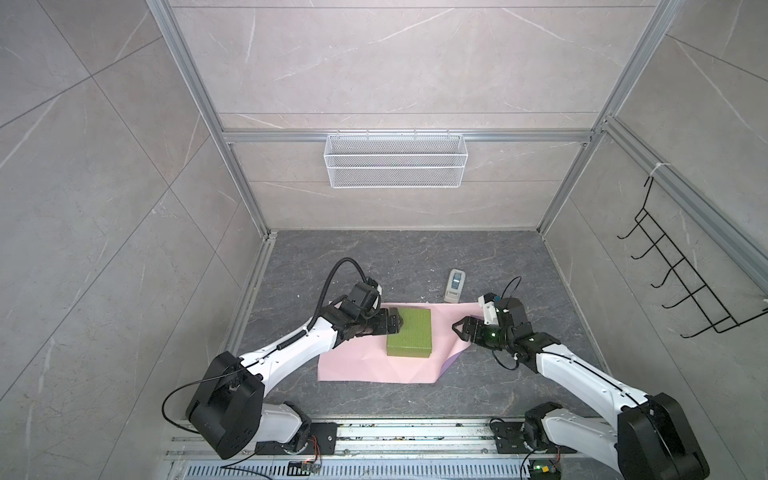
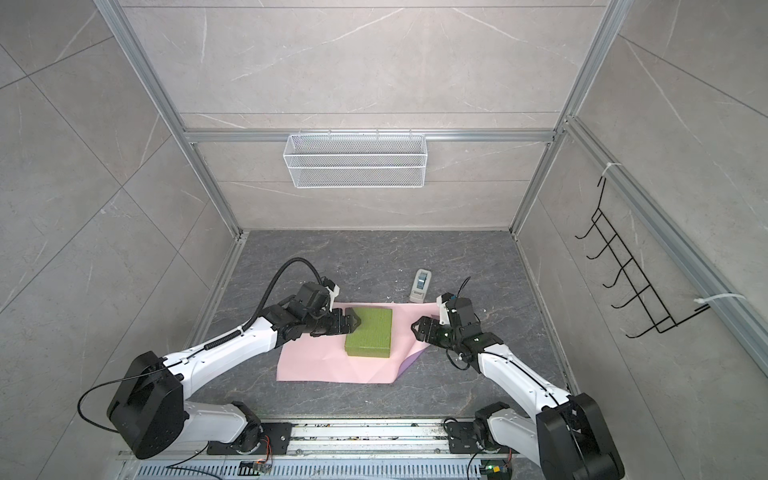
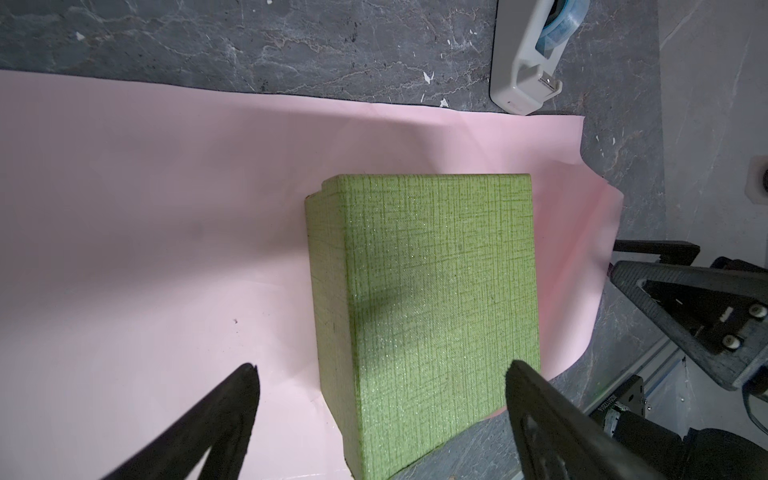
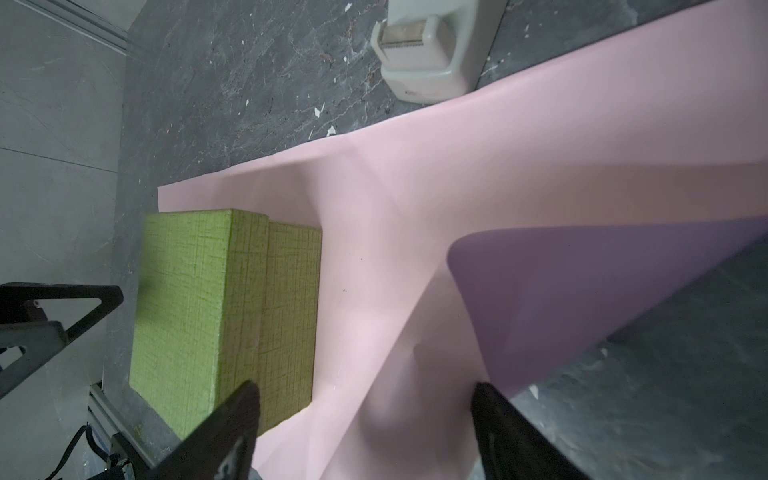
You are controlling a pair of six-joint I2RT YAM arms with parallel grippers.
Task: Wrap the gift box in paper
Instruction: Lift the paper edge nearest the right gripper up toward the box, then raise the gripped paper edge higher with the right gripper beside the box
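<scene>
I should next grip the curled lilac edge of the pink paper (image 1: 357, 365) with my right gripper. Then the paper can be folded over the gift box.
The olive-green gift box (image 1: 409, 337) (image 2: 369, 332) lies on the pink paper (image 1: 357, 365) (image 2: 316, 365), toward the sheet's right half. My left gripper (image 1: 399, 324) (image 3: 382, 370) is open at the box's left edge, jaws wide, one fingertip over the paper (image 3: 166, 208) and one by the box (image 3: 436, 291); it holds nothing. My right gripper (image 1: 459, 328) (image 4: 365, 386) is open just above the paper's right edge (image 4: 415, 187). That edge curls up and shows its lilac underside (image 4: 582, 291). The box (image 4: 187, 291) sits to one side of it.
A grey-white tape dispenser (image 1: 454, 285) (image 3: 528, 62) (image 4: 432, 54) stands just behind the paper's far right corner. A white wire basket (image 1: 395, 160) hangs on the back wall and a black hook rack (image 1: 681, 282) on the right wall. Aluminium rails border the dark floor.
</scene>
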